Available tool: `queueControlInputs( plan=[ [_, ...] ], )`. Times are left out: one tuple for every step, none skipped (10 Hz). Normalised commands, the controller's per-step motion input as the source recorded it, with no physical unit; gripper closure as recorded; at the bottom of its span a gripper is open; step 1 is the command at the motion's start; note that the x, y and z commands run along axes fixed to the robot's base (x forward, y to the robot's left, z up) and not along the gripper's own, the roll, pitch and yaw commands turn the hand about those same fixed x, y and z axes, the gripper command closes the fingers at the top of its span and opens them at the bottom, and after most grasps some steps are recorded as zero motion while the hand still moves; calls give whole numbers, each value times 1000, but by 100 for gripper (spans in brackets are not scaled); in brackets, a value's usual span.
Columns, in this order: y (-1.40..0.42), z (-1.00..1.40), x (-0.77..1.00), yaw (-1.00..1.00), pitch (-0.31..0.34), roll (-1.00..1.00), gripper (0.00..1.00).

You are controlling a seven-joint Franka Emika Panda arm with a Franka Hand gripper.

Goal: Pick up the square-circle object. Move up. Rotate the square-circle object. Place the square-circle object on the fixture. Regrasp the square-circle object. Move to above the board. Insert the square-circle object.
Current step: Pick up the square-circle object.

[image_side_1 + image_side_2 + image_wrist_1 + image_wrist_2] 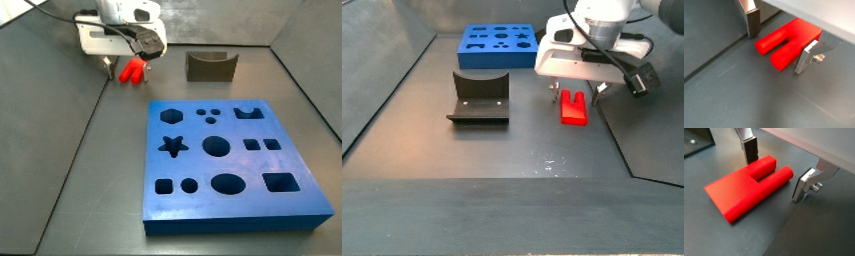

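Note:
Next, my gripper grabs the square-circle object across its two pegs near their free tips (132, 70) to lift and turn it for the fixture (210, 66).
The square-circle object (787, 42) is a bright red block that lies flat on the dark floor, its two prongs (767, 173) pointing out between my fingers. My gripper (779, 42) is low over it and open, one silver finger (753, 22) on each side of the prongs with a gap to each. In both side views the gripper (131, 65) stands over the red block (131, 72) near a wall, the block (575, 108) showing below the gripper (577, 92). The fixture (210, 66) stands apart, as does the blue board (227, 165).
The fixture (480, 98) sits on its base plate to one side of the red block. The blue board (500, 45) with its dark cut-outs lies further off. Grey walls (54, 90) enclose the floor, one close to the gripper.

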Motion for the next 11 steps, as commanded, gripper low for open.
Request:
queueControlInputs(
  plan=[
    [0,0,-146,-114,-207,-57,0],
    [0,0,-40,0,0,19,0],
    [0,-6,0,0,0,56,0],
    [0,0,0,0,0,0,0],
    [0,0,0,0,0,0,100],
    [0,0,0,0,0,0,100],
    [0,0,0,0,0,0,100],
    [0,0,0,0,0,0,100],
    [0,0,0,0,0,0,100],
    [0,0,0,0,0,0,100],
    [0,0,0,0,0,0,100]
  ],
)
